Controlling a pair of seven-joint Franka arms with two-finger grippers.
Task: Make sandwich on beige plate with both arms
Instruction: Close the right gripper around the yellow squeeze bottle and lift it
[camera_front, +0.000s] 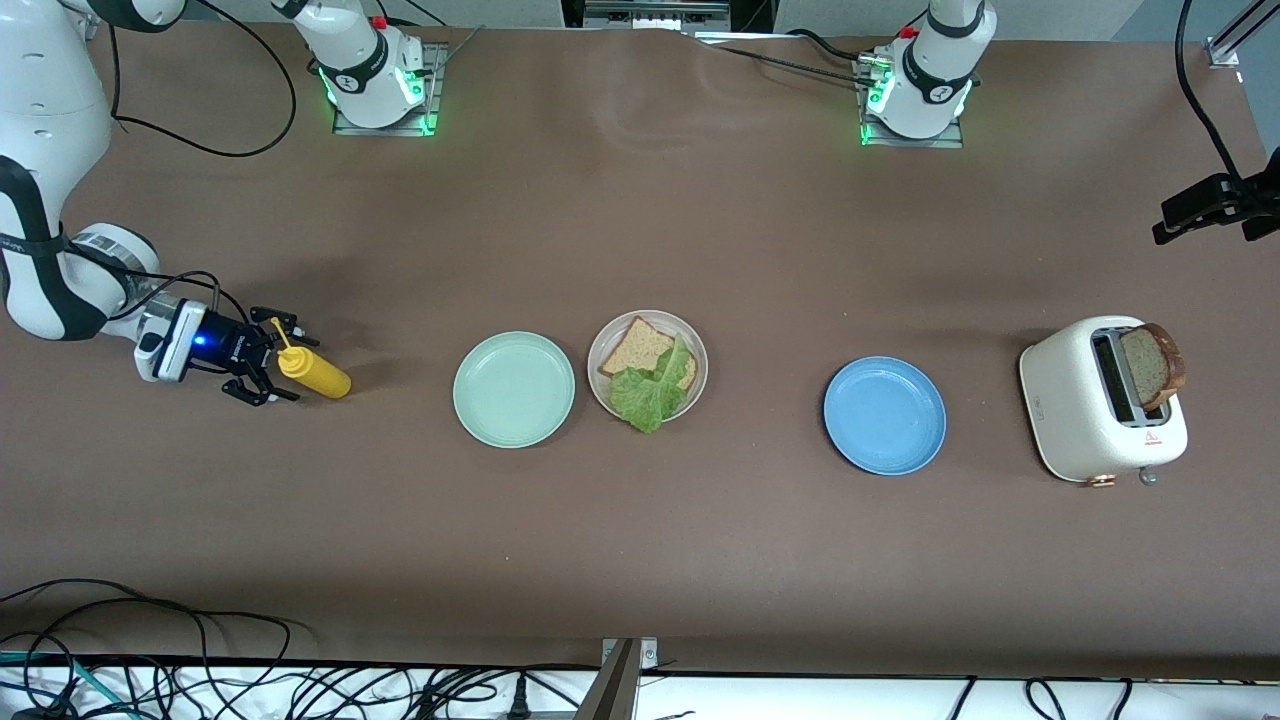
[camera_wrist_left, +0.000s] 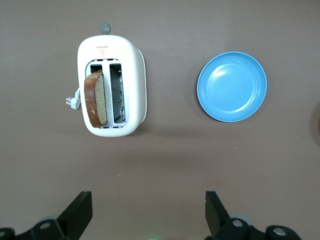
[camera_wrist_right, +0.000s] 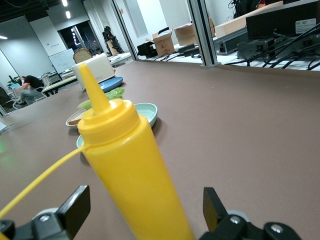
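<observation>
I will grab the squeeze bottle around its straight-sided body (camera_front: 318, 373) with my right gripper next, because the bottle's top narrows to a sloping nozzle (camera_front: 281, 331).
The beige plate (camera_front: 693, 352) sits mid-table with a brown bread slice (camera_front: 635, 348) and a ruffled green lettuce leaf (camera_front: 648, 393) lying on it. A second bread slice (camera_front: 1154, 364) sticks up from a slot of the white toaster (camera_front: 1075, 410) at the left arm's end. My left gripper (camera_wrist_left: 149, 210) hangs open high over bare table beside the toaster (camera_wrist_left: 134, 75), holding nothing. My right gripper (camera_front: 279, 362) is low at the right arm's end. It is open, with a yellow squeeze bottle (camera_wrist_right: 131, 165) between its fingers and a gap on each side.
A mint green plate (camera_front: 513, 388) lies beside the beige plate toward the right arm's end. A blue plate (camera_front: 884, 415) lies between the beige plate and the toaster. Cables run along the table edge nearest the front camera.
</observation>
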